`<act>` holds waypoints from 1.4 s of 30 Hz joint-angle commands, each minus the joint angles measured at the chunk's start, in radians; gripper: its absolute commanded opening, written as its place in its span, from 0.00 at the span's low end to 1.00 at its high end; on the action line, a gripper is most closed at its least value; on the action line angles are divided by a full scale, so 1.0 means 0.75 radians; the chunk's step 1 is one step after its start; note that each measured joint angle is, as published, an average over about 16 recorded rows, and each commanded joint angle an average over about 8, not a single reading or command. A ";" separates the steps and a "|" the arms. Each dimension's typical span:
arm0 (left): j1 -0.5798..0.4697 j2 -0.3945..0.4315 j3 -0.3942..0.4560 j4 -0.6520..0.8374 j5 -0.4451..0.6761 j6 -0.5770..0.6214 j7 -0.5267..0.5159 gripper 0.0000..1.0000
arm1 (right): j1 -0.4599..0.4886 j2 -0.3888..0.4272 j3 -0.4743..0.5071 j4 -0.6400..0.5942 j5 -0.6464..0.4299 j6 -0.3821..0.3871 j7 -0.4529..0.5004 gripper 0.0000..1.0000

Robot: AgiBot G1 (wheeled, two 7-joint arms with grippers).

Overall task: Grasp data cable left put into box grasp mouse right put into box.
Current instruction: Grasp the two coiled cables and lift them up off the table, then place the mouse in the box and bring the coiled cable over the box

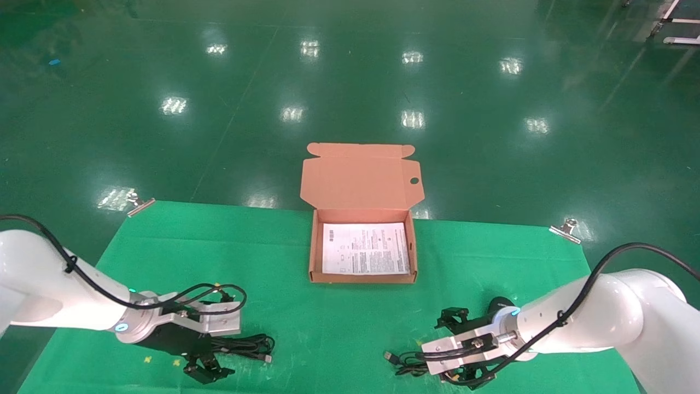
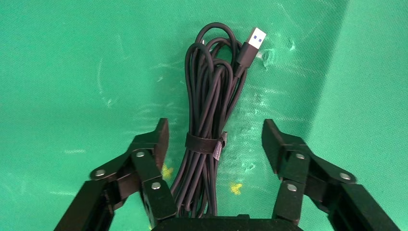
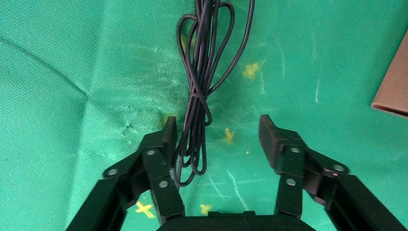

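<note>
The data cable's end has loose loops fanning out, so my left gripper should next pick it up by its strapped middle (image 2: 204, 143).
The data cable (image 2: 207, 110), a strapped black bundle with a silver USB plug (image 2: 256, 37), lies on the green cloth at the front left (image 1: 249, 346). My left gripper (image 2: 215, 139) is open, low over the cloth, one finger on each side of the bundle; it also shows in the head view (image 1: 219, 350). The mouse (image 1: 499, 302) shows only as a black shape behind my right wrist. Its thin cord (image 3: 197, 96) lies between the fingers of my open right gripper (image 3: 216, 134), close to one finger; this gripper also shows in the head view (image 1: 440, 358). The box (image 1: 313, 246) stands open mid-table.
A printed paper sheet (image 1: 365, 249) lies flat in the box, whose flap lid (image 1: 361, 175) stands up at the back. A box corner (image 3: 392, 91) shows in the right wrist view. Metal clips (image 1: 566, 229) hold the cloth at the table's far corners.
</note>
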 commanded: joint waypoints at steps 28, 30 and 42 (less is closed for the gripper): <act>0.004 -0.009 0.002 -0.025 0.002 0.006 0.005 0.00 | 0.021 0.058 0.031 0.070 0.033 -0.031 0.039 0.00; 0.003 -0.019 0.002 -0.035 0.002 0.007 0.011 0.00 | 0.032 0.103 0.056 0.121 0.056 -0.048 0.077 0.00; -0.119 -0.164 -0.046 -0.284 -0.022 0.003 -0.075 0.00 | 0.199 0.283 0.222 0.406 0.036 0.010 0.361 0.00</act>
